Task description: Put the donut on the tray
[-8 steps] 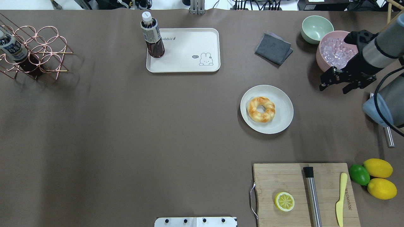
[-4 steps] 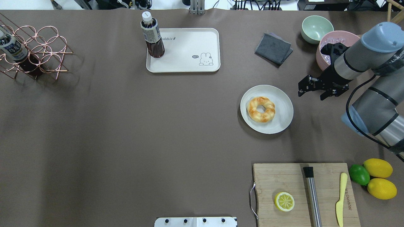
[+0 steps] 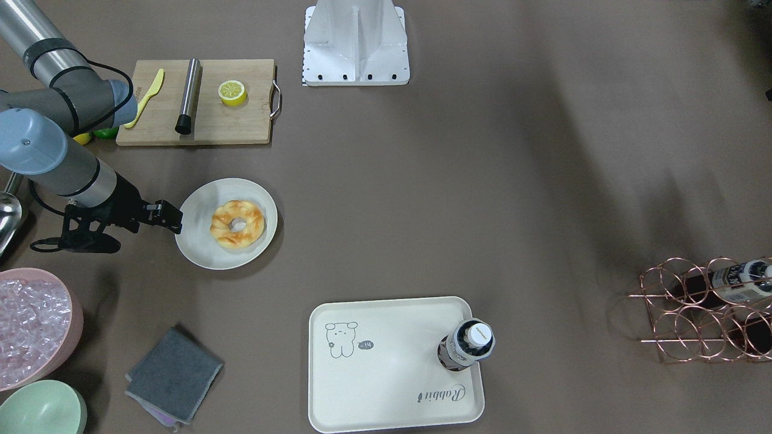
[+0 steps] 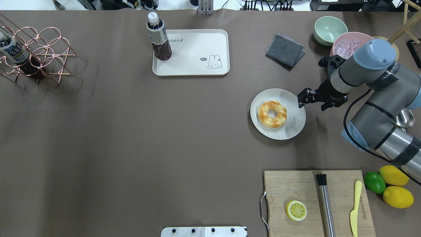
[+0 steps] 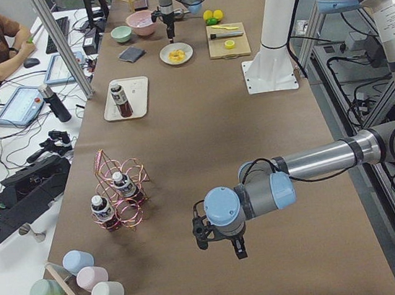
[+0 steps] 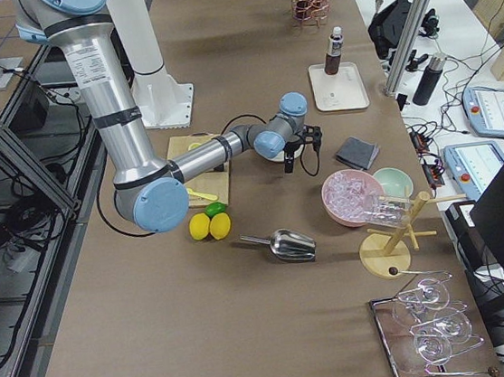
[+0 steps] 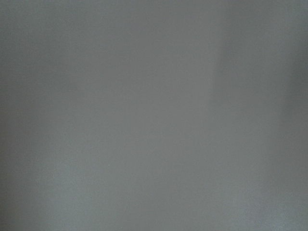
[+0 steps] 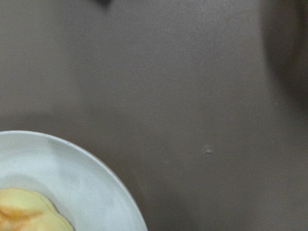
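The donut needs to go over to the tray, so my right gripper should next grab the plate beneath it by its rim.
The donut, a golden glazed twisted ring, lies on a round pale plate right of the table's middle. It also shows in the front view, and its edge shows in the right wrist view. The cream tray with the rabbit drawing lies farther back and to the left. My right gripper is open and empty, above the plate's far right rim and short of the donut. My left gripper shows only in the exterior left view, low over bare table. I cannot tell whether it is open.
A dark drink bottle stands on the tray, at the middle of its left side. A grey cloth, a green bowl and a pink bowl of ice are behind the plate. A cutting board with a lemon half lies near. A copper rack stands far left.
My right arm has swung left and nearer, from beside the pink bowl to the plate's right rim. The gripper has stayed open. The donut and tray have not moved.
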### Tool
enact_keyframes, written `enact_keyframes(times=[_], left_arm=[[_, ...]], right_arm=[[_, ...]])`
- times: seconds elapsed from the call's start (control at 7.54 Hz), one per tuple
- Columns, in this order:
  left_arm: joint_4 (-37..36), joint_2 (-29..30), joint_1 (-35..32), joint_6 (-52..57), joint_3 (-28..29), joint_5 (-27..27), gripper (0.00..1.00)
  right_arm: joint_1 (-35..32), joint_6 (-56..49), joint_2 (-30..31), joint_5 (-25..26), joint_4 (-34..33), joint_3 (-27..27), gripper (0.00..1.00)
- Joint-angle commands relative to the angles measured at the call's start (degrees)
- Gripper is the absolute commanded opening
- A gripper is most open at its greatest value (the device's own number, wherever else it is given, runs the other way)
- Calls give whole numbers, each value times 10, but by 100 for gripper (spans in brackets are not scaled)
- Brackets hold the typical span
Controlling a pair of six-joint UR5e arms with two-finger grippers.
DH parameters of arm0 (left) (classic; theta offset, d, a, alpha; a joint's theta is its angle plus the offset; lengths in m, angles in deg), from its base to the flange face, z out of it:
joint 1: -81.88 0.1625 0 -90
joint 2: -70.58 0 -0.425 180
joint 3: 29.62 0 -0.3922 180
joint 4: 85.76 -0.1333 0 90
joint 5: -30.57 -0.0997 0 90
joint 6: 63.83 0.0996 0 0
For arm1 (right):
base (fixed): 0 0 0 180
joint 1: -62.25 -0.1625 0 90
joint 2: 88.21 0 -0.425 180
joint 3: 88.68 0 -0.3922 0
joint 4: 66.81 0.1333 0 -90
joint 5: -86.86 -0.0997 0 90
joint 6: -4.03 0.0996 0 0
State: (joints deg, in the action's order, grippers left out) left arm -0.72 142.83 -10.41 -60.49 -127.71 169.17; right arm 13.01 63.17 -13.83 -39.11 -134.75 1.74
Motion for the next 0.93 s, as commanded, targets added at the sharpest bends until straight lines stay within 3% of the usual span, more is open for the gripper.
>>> enact_keyframes(times=[0.0,0.13,0.4,0.66,0.8], left_arm=[[-1,0,0,0,-1,0,98],[-1,0,0,0,-1,0,98],[-1,0,0,0,1,-1,98],[-1,-1,0,0,3,-1,98],[-1,-1,0,0,4,-1,98]], right_arm=[[22,4,-14,23,0,-1,88],[22,4,-11,22,0,-1,78],[25,4,-13,23,0,-5,46],[28,4,-15,23,0,-8,37],[28,4,-15,22,0,-9,16]])
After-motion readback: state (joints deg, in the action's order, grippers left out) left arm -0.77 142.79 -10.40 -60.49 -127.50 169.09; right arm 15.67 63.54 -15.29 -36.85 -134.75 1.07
